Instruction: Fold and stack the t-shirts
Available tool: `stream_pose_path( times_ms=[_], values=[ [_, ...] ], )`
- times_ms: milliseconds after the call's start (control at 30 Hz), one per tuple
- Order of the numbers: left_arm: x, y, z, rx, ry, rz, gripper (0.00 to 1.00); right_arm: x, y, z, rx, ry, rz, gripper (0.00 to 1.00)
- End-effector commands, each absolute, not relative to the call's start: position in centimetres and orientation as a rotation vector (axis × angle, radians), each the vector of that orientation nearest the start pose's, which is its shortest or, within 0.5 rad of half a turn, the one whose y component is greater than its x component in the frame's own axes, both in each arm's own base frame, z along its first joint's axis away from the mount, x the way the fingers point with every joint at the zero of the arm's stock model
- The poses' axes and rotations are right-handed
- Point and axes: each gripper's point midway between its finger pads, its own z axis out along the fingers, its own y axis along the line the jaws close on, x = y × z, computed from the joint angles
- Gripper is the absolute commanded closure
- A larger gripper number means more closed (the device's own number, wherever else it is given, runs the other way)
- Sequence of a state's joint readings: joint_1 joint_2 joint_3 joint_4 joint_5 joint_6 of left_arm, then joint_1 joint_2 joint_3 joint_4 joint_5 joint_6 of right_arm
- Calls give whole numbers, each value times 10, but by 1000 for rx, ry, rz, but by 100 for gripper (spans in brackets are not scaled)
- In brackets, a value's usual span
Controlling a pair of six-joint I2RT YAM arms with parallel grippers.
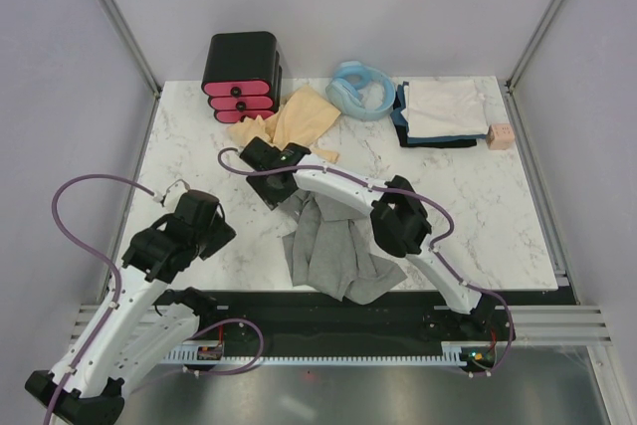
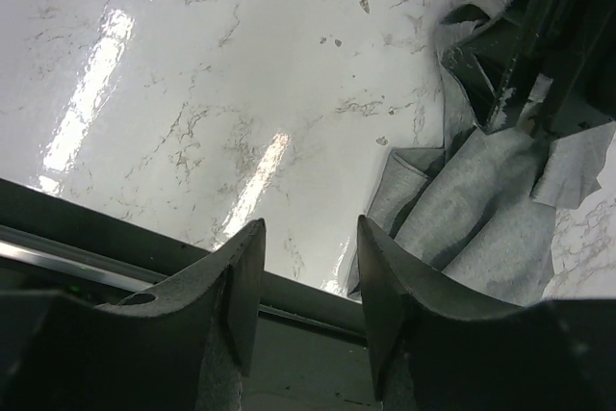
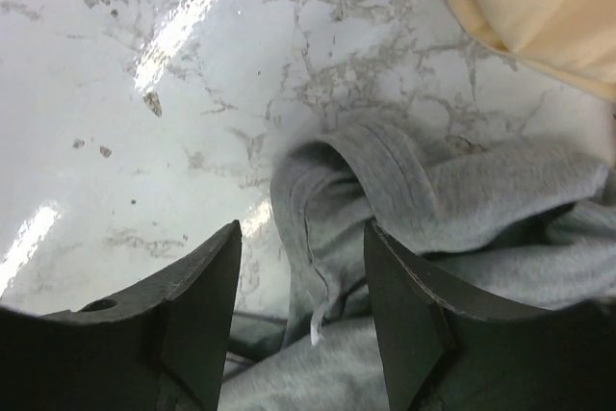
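Note:
The grey shirt's edge is between my right gripper's fingers, above the shirt's raised fold. My right gripper needs to bring its fingers lower before it closes on the shirt's edge.
A large heather-grey t-shirt lies crumpled at the table's near middle. My right gripper reaches left across it and is open; its jaws straddle the shirt's collar end without closing, as the right wrist view shows. My left gripper is open and empty, left of the grey shirt, over bare marble near the front edge. A tan-yellow t-shirt lies rumpled behind, also in the right wrist view. A whitish folded shirt tops a dark navy one at the back right.
A black box with pink drawers stands at the back left. A light-blue coiled hose lies at the back middle. A small pink cube sits beside the folded stack. A dark strip runs along the near edge.

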State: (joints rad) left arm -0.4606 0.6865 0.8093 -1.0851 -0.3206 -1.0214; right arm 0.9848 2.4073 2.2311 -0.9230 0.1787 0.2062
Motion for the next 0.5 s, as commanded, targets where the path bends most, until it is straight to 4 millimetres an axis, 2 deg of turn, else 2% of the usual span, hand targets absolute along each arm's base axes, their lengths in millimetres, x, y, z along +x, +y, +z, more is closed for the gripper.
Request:
stream_pose_path(
  times_ms=[0,300,400,433,467],
  values=[
    [170,-57,159,-834,2316,-224,50,327,462,64,-975,2424,209,38],
    [171,-55,158,-813,2332,-190,50,325,454,28,-986,2482,148,41],
    [171,-55,158,-807,2334,-185,51,326,451,28,-973,2482,133,53],
    [171,-54,157,-810,2335,-181,51,324,449,25,-973,2486,128,67],
    [171,-54,157,-806,2336,-181,51,325,448,30,-965,2479,129,73]
  ],
)
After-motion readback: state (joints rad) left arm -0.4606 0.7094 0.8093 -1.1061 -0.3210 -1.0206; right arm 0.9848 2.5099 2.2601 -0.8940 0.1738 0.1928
